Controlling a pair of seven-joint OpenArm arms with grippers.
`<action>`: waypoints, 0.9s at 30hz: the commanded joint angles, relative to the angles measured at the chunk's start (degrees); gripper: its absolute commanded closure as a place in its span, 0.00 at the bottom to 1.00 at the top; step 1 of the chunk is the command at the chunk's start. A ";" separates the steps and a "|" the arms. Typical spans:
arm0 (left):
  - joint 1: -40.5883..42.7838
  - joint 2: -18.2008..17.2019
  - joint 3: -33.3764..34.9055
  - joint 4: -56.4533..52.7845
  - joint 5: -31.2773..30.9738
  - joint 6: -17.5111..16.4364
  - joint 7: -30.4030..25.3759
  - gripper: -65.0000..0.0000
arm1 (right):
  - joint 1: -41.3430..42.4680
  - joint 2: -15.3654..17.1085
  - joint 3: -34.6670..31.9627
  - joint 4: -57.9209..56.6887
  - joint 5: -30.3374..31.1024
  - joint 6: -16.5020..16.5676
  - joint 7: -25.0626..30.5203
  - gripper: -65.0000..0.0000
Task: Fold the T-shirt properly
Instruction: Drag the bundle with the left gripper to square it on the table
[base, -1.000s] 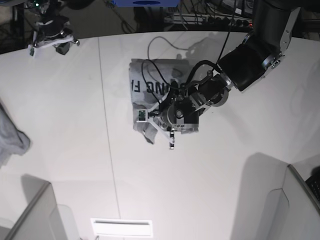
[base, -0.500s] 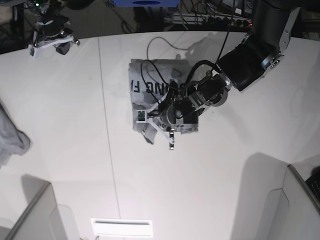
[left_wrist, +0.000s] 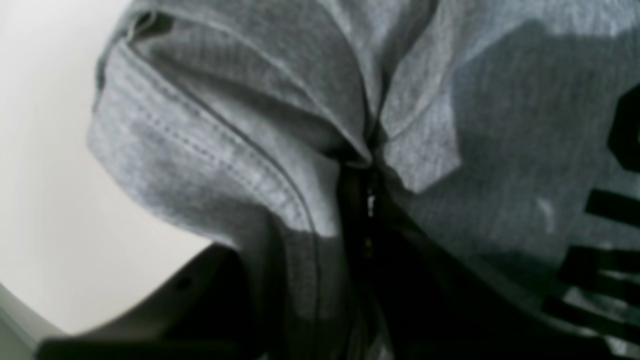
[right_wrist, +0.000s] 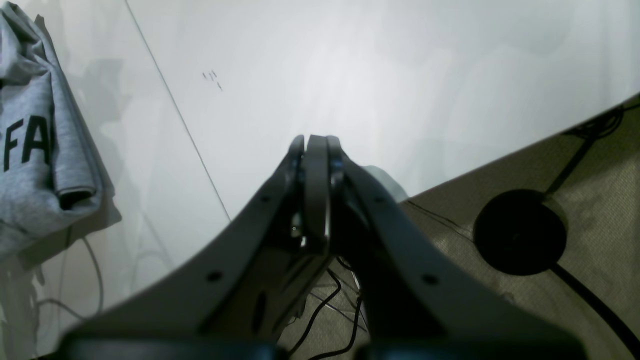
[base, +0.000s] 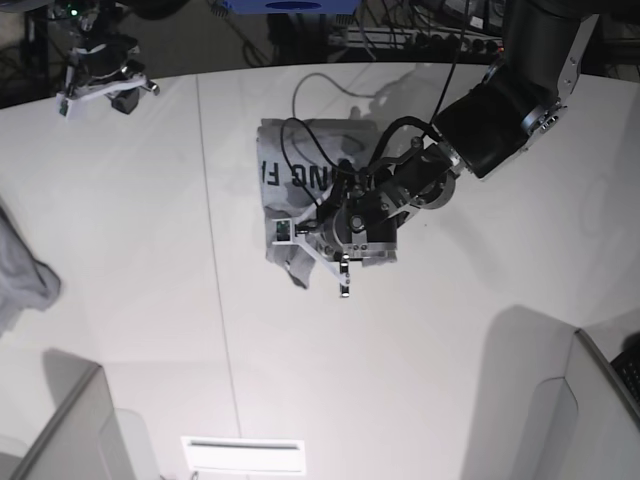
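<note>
The hemmed fold (left_wrist: 240, 144) between my left gripper's fingers lies on the folded T-shirt in the left wrist view, so my left gripper will open its fingers.
The heather-grey T-shirt (base: 300, 165) lies folded into a small bundle in the middle of the white table (base: 150, 250), black block lettering facing up. My left gripper (base: 310, 250) is at the bundle's near-left corner. In the left wrist view the left gripper (left_wrist: 367, 200) is shut on a bunched, hemmed fold of the T-shirt (left_wrist: 210, 150). My right gripper (base: 100, 85) hangs at the table's far left edge, away from the shirt. In the right wrist view the right gripper (right_wrist: 315, 142) is shut and empty, and the T-shirt (right_wrist: 30, 150) shows at the left.
Another grey cloth (base: 20, 280) hangs over the table's left edge. A black cable (base: 320, 90) loops over the T-shirt from the left arm. A grey panel (base: 70, 430) stands at the near left and another panel (base: 590, 410) at the near right.
My left arm has not moved, still gripping the shirt corner. The right gripper has barely moved.
</note>
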 joint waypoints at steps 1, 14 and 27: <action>1.71 -0.43 0.88 -0.99 -1.44 -2.37 2.19 1.00 | -0.49 0.44 0.20 0.91 0.67 0.32 0.98 1.00; -1.98 -0.08 0.88 -0.11 -1.35 -2.37 6.32 0.74 | -0.58 0.61 0.20 0.91 0.58 0.40 0.98 1.00; -5.50 -0.61 -1.49 7.98 -1.35 -2.37 9.14 0.00 | -0.84 0.70 0.11 0.91 0.49 0.49 0.89 1.00</action>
